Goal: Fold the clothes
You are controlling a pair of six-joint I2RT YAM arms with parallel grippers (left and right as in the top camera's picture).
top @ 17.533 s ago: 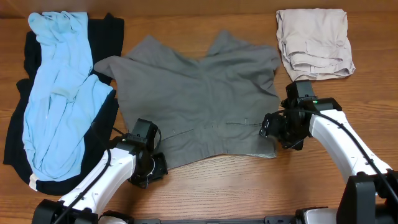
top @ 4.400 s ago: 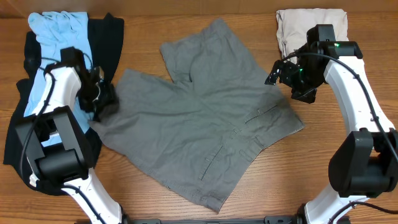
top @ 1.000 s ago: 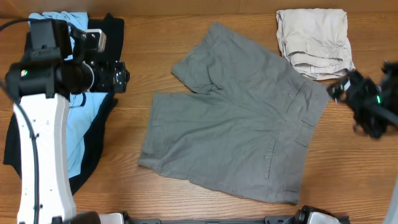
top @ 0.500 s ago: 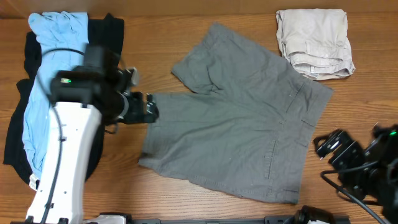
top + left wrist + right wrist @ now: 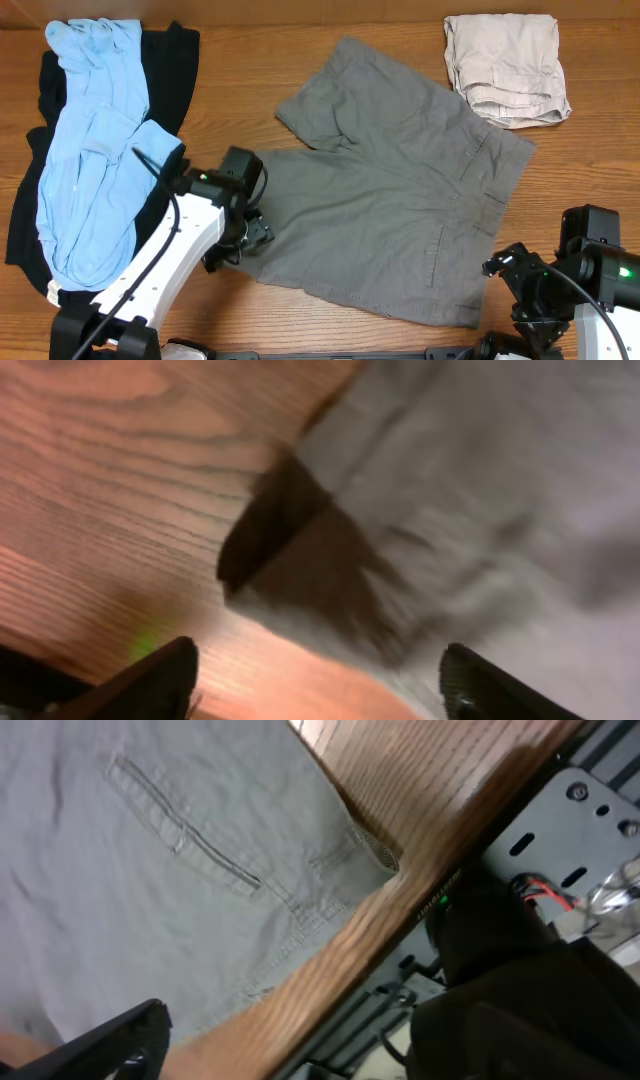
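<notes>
My right gripper should grab the grey shorts (image 5: pixel 390 200) next by the waistband's front corner, to fold the near leg over the other.
The grey shorts (image 5: pixel 390 200) lie spread flat in the middle of the table, waistband to the right. My left gripper (image 5: pixel 248 240) hovers at the hem corner of the near-left leg. In the left wrist view that corner (image 5: pixel 300 550) is lifted a little, and the left gripper (image 5: pixel 325 690) is open just short of it. My right gripper (image 5: pixel 505 268) is open near the waistband's front corner (image 5: pixel 375 850) by the table edge. Only one of its fingers (image 5: pixel 125 1035) shows clearly, with nothing held.
A light blue garment (image 5: pixel 90 170) lies over a black one (image 5: pixel 170 60) at the far left. A folded beige piece (image 5: pixel 505 65) sits at the back right. The table's front edge (image 5: pixel 400 910) and the metal frame (image 5: pixel 560 830) are right beside the right gripper.
The left arm swung from the pile at the back left down to the shorts' near-left corner. The right arm dropped from the right side to the front right. The shorts are now spread out flatter.
</notes>
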